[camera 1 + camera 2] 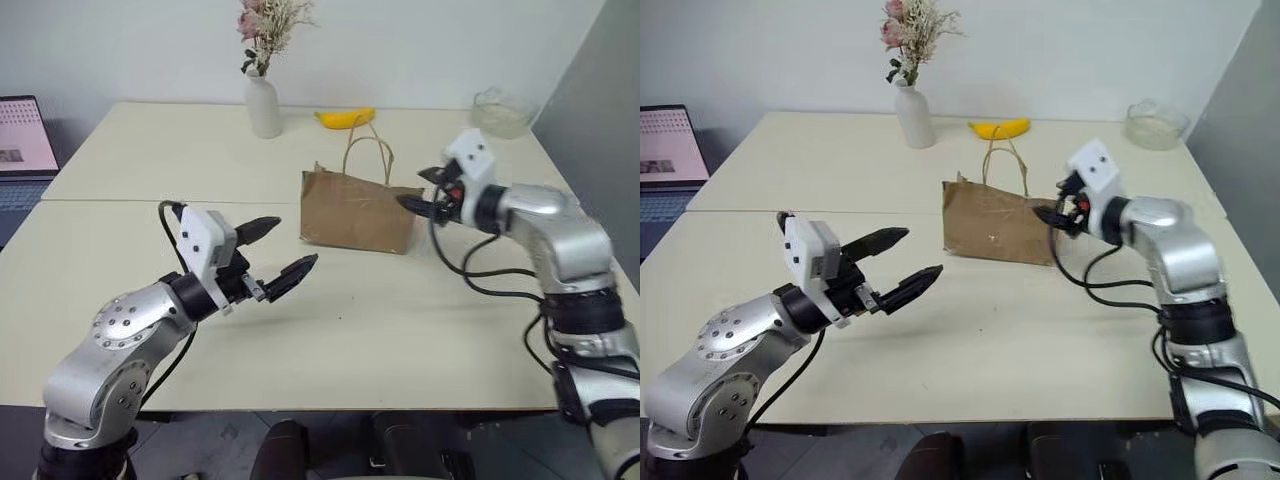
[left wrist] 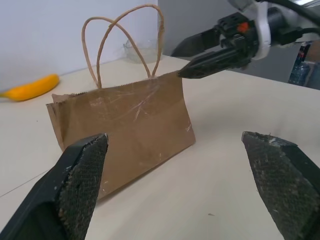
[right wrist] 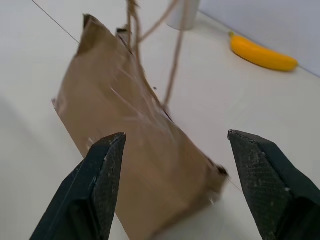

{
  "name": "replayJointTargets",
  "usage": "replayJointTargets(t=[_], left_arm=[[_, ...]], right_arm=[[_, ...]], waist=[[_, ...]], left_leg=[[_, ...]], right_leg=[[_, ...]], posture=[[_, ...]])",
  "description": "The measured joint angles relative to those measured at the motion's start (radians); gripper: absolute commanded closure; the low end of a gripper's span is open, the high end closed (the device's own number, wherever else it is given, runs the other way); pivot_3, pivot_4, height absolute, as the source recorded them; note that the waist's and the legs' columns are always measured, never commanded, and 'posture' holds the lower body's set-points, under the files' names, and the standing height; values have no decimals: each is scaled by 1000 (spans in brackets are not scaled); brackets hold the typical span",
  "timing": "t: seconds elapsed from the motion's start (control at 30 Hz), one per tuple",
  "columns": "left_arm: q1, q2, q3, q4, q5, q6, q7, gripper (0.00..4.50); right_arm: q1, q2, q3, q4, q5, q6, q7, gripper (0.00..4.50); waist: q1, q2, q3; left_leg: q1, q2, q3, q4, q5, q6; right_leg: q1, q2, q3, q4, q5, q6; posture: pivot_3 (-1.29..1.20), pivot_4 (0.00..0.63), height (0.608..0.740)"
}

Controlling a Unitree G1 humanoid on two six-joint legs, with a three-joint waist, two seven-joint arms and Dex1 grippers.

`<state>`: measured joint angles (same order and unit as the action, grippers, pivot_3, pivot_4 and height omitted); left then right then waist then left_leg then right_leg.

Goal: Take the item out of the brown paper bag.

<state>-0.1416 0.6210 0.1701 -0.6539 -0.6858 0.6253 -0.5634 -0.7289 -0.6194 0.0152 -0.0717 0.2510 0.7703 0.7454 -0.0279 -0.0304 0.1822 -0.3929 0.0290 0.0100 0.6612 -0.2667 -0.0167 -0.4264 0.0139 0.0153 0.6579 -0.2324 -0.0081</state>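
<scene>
My left gripper grabs the brown paper bag by its thin cord handle (image 1: 390,160) next. The bag's broad paper body (image 1: 356,214) is wider than the open fingers.
The brown paper bag (image 1: 355,212) stands upright at the middle of the table, its cord handles (image 1: 368,150) looped up. The item in the bag is not in view. My left gripper (image 1: 293,243) hovers open in front of the bag and to its left, pointing at it with nothing between the fingers. My right gripper (image 1: 420,190) is open at the bag's upper right corner, fingertips close to the paper edge. In the right wrist view the bag (image 3: 130,130) lies ahead of the spread fingers. In the left wrist view the right gripper (image 2: 179,62) shows at the bag's top corner.
A yellow banana (image 1: 345,118) lies behind the bag, near a white vase (image 1: 263,105) with dried flowers. A glass bowl (image 1: 500,112) sits at the far right corner. A laptop (image 1: 22,135) is off the table's left side. Bare table (image 1: 400,330) stretches in front of the bag.
</scene>
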Motion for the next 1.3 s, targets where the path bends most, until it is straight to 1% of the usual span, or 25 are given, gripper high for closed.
replayJointTargets(t=[0.07,0.13,0.23,0.33,0.47,0.53,0.67,0.83,1.0,1.1,1.17,1.23,1.3], left_arm=[[1,6,-1,1,0,0,-11,0],[5,13,-1,2,2,0,-18,0],[13,14,-1,3,6,-1,-21,0],[18,20,-2,3,8,-5,-30,0],[34,21,-2,1,9,-5,-35,0],[53,23,2,-4,9,-5,-33,0],[79,24,24,-13,9,-5,-20,0],[97,27,33,-37,9,-5,-14,0],[108,31,34,-44,8,-5,-13,0],[107,31,32,-43,8,-4,-12,0],[93,31,30,-35,11,-4,-10,0],[39,33,37,10,25,-6,-4,0],[-29,43,36,80,52,-18,-2,397]], right_arm=[[41,-23,-20,-45,22,32,12,1093],[102,-22,-30,-94,53,69,15,1093],[154,36,-6,-108,68,100,-11,1093],[156,103,55,-84,53,95,-44,1093],[155,172,126,-5,34,72,-66,1093],[153,192,163,61,12,50,-69,1093],[128,214,194,200,-36,-15,-78,1093],[68,243,201,345,-94,-131,-102,1093],[52,258,200,391,-119,-186,-115,1093],[67,242,200,344,-114,-172,-101,1093],[117,202,192,232,-96,-146,-66,1093],[194,157,157,69,-39,-116,-23,1093],[240,139,105,-74,24,-75,-7,1043]], waist=[[-3,0,0],[-5,0,0],[-6,0,0],[-5,0,0],[-4,0,0],[-3,0,0],[-3,0,0],[-3,0,0],[-3,0,0],[-3,0,0],[1,0,0],[10,0,0],[9,0,0]], left_leg=[[0,0,0,0,0,0],[1,1,0,0,0,0],[2,1,0,0,0,0],[4,1,0,0,0,0],[3,0,0,1,0,0],[3,0,1,0,0,0],[2,0,1,0,0,0],[3,0,0,0,0,0],[3,0,1,0,0,0],[3,0,0,0,0,0],[2,0,-1,0,0,0],[1,0,-2,1,0,0],[1,0,-2,1,0,0]], right_leg=[[0,0,1,0,0,0],[0,1,0,0,0,0],[0,1,1,2,0,0],[1,1,1,4,0,0],[1,1,1,2,0,0],[1,1,1,1,0,0],[1,0,1,0,0,0],[2,1,0,2,0,0],[2,1,1,2,0,0],[1,1,1,1,0,0],[1,1,0,1,0,0],[1,1,-2,1,0,0],[1,1,-1,1,0,0]], posture=[[0,150,740],[0,150,740],[0,150,740],[0,150,740],[0,150,740],[0,150,740],[0,150,740],[0,150,740],[0,150,740],[0,150,740],[0,150,740],[0,150,740],[0,150,740]])
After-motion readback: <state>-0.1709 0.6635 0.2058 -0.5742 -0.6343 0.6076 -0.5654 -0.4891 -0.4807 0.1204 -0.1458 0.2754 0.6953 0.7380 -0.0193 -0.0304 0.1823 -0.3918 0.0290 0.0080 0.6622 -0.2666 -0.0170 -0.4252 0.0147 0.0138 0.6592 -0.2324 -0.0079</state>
